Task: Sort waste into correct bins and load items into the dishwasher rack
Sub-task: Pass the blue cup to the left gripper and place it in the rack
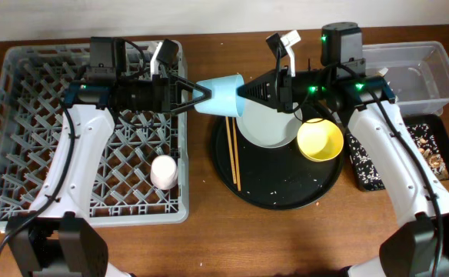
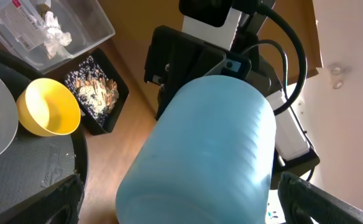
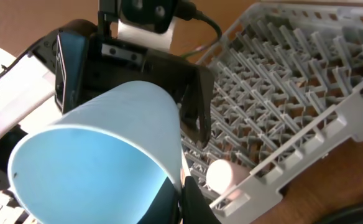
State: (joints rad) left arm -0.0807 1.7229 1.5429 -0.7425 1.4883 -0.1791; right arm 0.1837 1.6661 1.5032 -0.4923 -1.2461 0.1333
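Observation:
My left gripper is about to grab the blue cup around its base [image 1: 204, 98], so the cup's rim stays free and it can go upside down in the dishwasher rack [image 1: 24, 154].
The blue cup [image 1: 221, 95] hangs on its side in the air between the dishwasher rack [image 1: 24, 154] and the round black tray. My right gripper [image 1: 244, 92] is shut on its rim, one finger inside and one outside [image 3: 184, 199]. My left gripper [image 1: 203, 95] is open, its fingers on either side of the cup's base [image 2: 188, 211] with gaps showing. The pink cup [image 1: 164, 171] stands upside down in the rack [image 3: 222, 175]. The plate [image 1: 271, 127], yellow bowl [image 1: 320, 141] and chopsticks [image 1: 233, 158] lie on the round tray.
The round black tray [image 1: 286, 192] has rice grains on it. The clear tub [image 1: 420, 73] at the far right holds white napkins [image 2: 51, 31]. The shallow black tray [image 1: 428, 154] beside it holds brown scraps with rice [image 2: 97, 90].

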